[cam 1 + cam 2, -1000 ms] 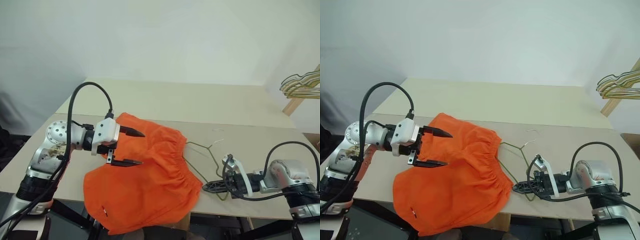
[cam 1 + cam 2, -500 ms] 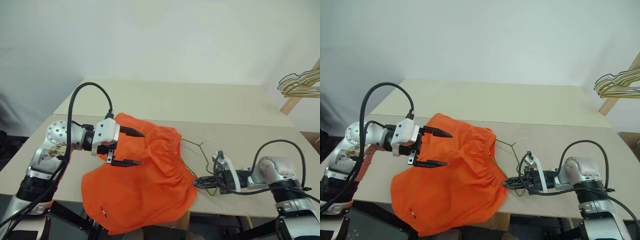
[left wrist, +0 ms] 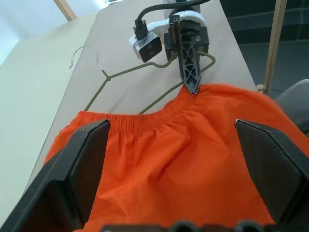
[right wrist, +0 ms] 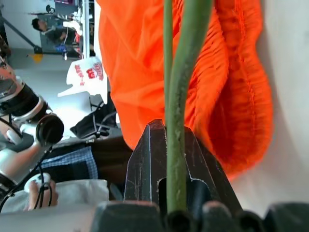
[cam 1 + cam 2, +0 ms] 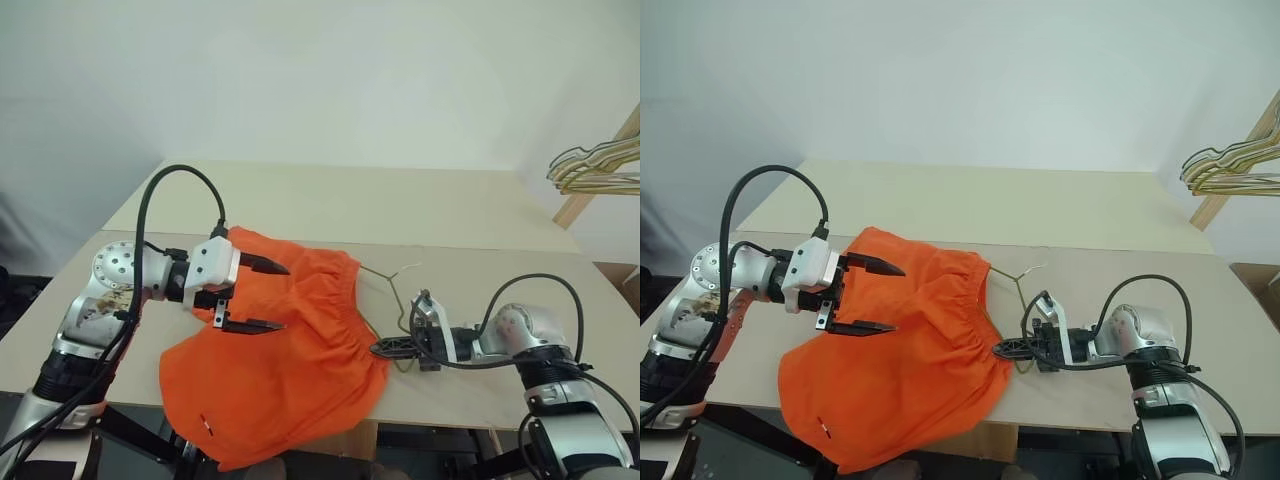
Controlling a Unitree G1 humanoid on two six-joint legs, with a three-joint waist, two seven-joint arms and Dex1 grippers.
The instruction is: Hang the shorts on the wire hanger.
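Next, my left gripper grabs the shorts' cloth below the gathered waistband, to hold that side on the wire hanger (image 5: pixel 391 279) (image 3: pixel 108 77).
The orange shorts (image 5: pixel 290 370) lie on the table (image 5: pixel 350 200), with their lower part hanging over the front edge. The wire hanger (image 5: pixel 385 283) lies flat to their right, hook (image 3: pixel 79 50) pointing away, and one corner is hidden at the gathered waistband (image 3: pixel 130 123). My right gripper (image 5: pixel 382 348) is shut on the hanger's lower wire (image 4: pixel 176 96), its tip against the shorts' edge. My left gripper (image 5: pixel 272 296) hovers open just above the shorts' upper left part, with nothing between its fingers.
A bunch of pale wire hangers (image 5: pixel 595 168) hangs on a wooden rack at the far right. Bare tabletop stretches behind the shorts and around the hook. The table's front edge (image 5: pixel 450 412) runs some way in front of my right gripper.
My right gripper has slid left across the table with the hanger, bringing its tip to the shorts' edge. The hanger's corner has gone in at the waistband. The left gripper stayed put.
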